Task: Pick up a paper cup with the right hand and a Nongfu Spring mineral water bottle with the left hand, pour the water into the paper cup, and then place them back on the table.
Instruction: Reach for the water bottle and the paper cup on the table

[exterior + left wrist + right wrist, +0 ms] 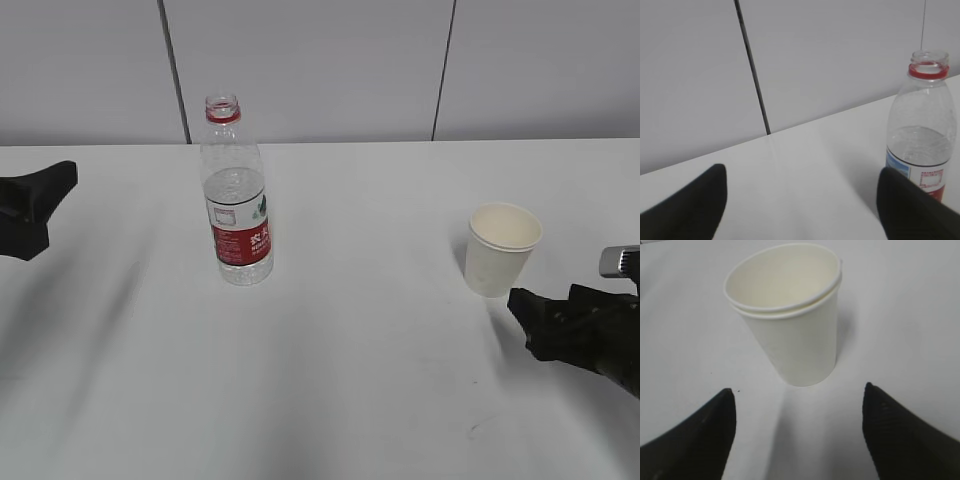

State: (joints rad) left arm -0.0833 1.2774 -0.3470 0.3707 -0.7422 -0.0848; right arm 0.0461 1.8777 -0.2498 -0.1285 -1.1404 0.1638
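My left gripper should next grab the tall, open bottle around its labelled body (241,232) to pour, because the water is in the lower half of the bottle.
The Nongfu Spring bottle (237,195) stands upright and uncapped on the white table (350,380), left of centre, partly filled with water; it also shows at the right edge of the left wrist view (921,135). The cream paper cup (500,249), which looks like two nested cups, stands upright at the right. My left gripper (55,185) is open and empty at the far left, well apart from the bottle; the bottle sits past its right finger (905,210). My right gripper (520,305) is open and empty just in front of the cup (790,315), which stands beyond its fingertips.
A grey panelled wall (320,60) with dark vertical seams runs behind the table's far edge. A small dark speck (738,390) lies on the table by the right gripper's left finger.
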